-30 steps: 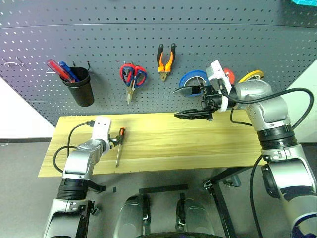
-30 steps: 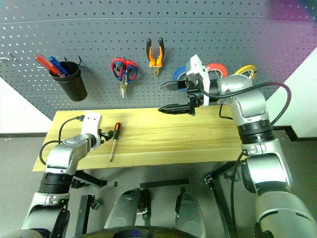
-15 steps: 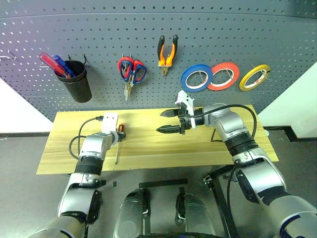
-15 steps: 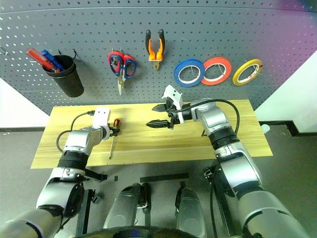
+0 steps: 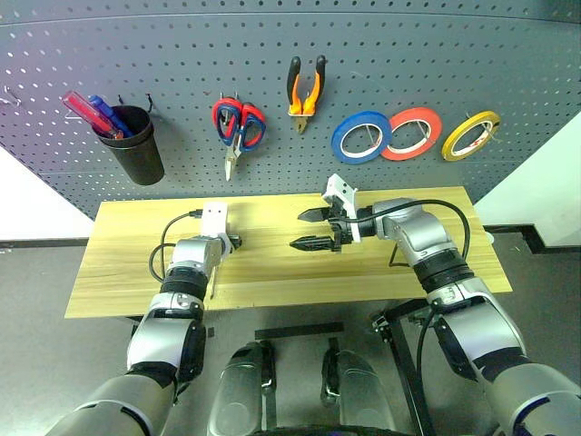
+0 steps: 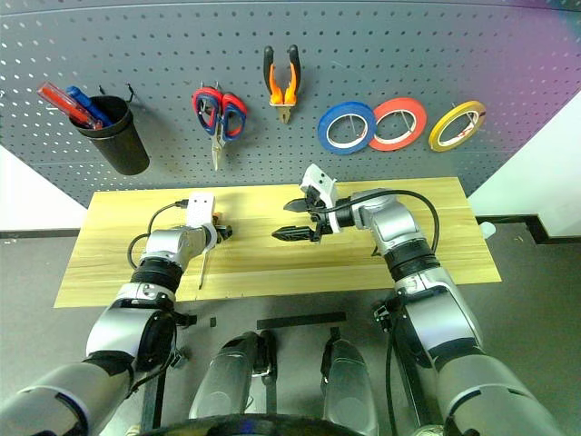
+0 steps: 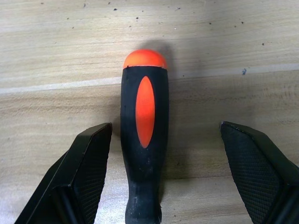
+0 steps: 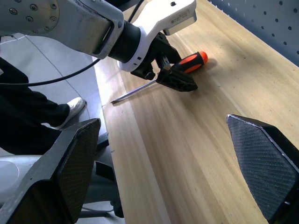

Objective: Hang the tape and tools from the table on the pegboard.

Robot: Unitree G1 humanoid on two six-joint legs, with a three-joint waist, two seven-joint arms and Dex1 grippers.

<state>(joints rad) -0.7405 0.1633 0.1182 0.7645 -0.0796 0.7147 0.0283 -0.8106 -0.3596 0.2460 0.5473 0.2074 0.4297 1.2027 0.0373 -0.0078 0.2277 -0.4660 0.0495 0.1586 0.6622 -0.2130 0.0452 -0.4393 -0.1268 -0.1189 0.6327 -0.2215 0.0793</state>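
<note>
I should grab the screwdriver by the handle's narrow middle with my left gripper next, because the screwdriver is long, with a thin stem and a bulky handle.
A screwdriver with an orange-and-black handle lies flat on the light wooden table. My left gripper is open, one finger on each side of the handle with a gap on both sides. Its thin shaft points toward the table's front edge. My right gripper hangs open and empty over the middle of the table, pointing toward the left arm. On the dark grey pegboard hang the blue tape and the orange-handled pliers.
Red-and-blue-handled scissors hang left of the pliers. A red tape roll and a yellow one hang right of the blue tape. A black cup with red and blue sticks hangs at the far left.
My right gripper has come down from beside the hanging blue tape to well above the table. My left gripper has come down around the screwdriver handle. The camera has tilted.
</note>
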